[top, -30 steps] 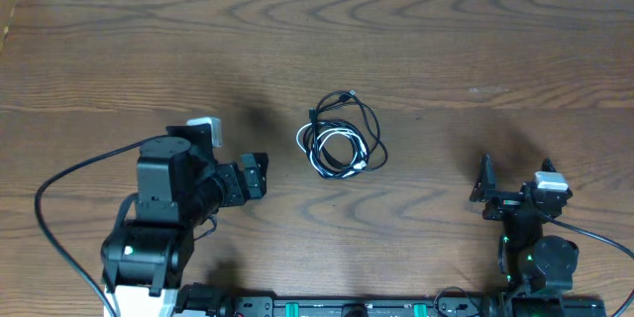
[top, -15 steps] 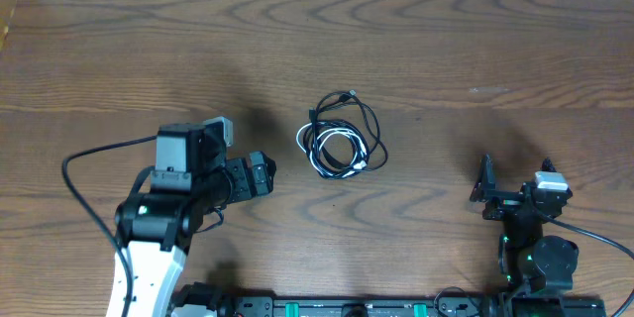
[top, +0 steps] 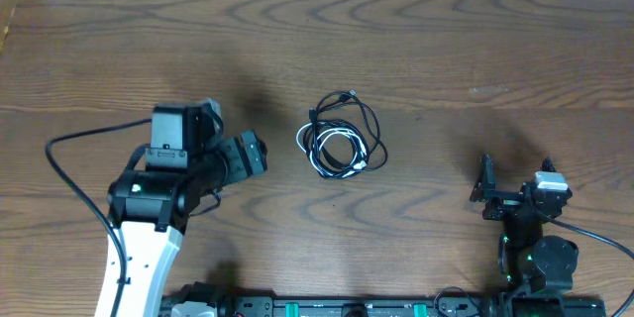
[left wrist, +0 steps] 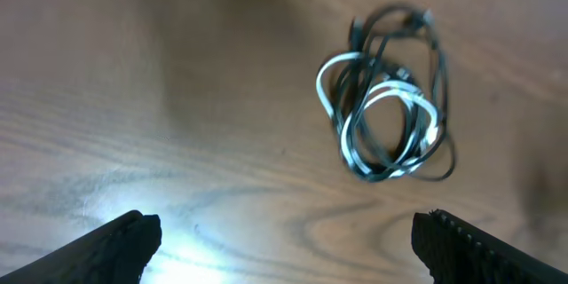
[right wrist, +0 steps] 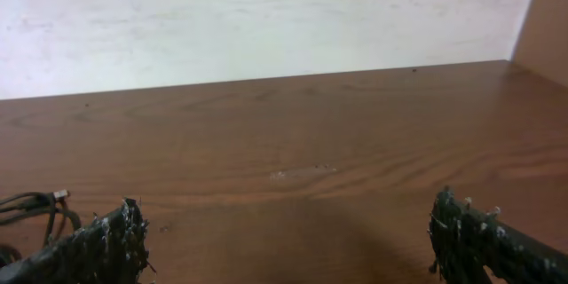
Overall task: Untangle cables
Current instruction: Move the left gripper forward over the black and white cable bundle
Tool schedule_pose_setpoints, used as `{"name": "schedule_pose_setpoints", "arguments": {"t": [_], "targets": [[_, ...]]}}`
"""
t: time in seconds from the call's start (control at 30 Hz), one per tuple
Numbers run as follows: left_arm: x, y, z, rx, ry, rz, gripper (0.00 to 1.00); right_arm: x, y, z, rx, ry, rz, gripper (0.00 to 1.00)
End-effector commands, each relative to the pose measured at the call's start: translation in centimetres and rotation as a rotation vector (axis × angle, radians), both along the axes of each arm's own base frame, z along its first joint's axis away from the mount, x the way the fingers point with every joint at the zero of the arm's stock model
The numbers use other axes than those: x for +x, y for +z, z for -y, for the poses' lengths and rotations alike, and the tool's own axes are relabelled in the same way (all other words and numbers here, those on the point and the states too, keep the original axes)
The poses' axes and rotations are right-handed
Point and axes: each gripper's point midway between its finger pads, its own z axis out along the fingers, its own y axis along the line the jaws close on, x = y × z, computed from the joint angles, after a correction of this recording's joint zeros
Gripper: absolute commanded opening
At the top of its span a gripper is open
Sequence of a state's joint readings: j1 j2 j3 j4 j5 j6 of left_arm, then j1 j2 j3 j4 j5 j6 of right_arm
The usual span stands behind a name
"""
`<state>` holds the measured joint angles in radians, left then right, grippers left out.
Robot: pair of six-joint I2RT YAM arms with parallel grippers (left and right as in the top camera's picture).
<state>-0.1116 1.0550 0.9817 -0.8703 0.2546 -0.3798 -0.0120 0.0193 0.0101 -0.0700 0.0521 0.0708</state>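
Note:
Next, my left gripper grabs the cables by the bundle's nearest edge, which leaves the opposite loops free for my right gripper to untangle.
The cables (top: 340, 139) lie in one tangled bundle at the table's middle: black cords looped round a white one. In the left wrist view the cables (left wrist: 388, 98) sit ahead and to the right. My left gripper (top: 256, 154) is open and empty, held above the table a short way left of the bundle; in its own view the left gripper (left wrist: 286, 244) shows only wood between its fingertips. My right gripper (top: 484, 186) is open and empty near the front right; in the right wrist view (right wrist: 288, 240) a cable end (right wrist: 35, 204) shows at the far left.
The wooden table (top: 475, 40) runs back to a white wall (right wrist: 266, 9). A thick black arm cable (top: 69, 173) loops left of the left arm. The arm bases stand along the front edge.
My left arm has moved a little down and forward, its gripper shifting slightly toward the back, still left of the bundle. The right arm and the cables have not moved.

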Motion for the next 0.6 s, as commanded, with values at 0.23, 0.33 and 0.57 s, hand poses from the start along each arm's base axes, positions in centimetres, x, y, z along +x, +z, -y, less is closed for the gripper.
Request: {"name": "schedule_pose_setpoints", "arguments": {"t": [0.23,0.33,0.57], "targets": [[2.7,-2.9,4.7,0.066,-0.112,-0.034,0.96,0.0,-0.3,0.2,-0.008,-0.006,-0.007,0.99],[3.6,-4.4,5.8,0.102,-0.139,-0.044,0.96,0.0,-0.3,0.2,-0.008,-0.006,-0.007,0.99],[4.4,-8.4,7.6,0.152,-0.186,-0.119,0.96,0.0,-0.3,0.2,-0.008,-0.005,-0.007,0.99]]}}
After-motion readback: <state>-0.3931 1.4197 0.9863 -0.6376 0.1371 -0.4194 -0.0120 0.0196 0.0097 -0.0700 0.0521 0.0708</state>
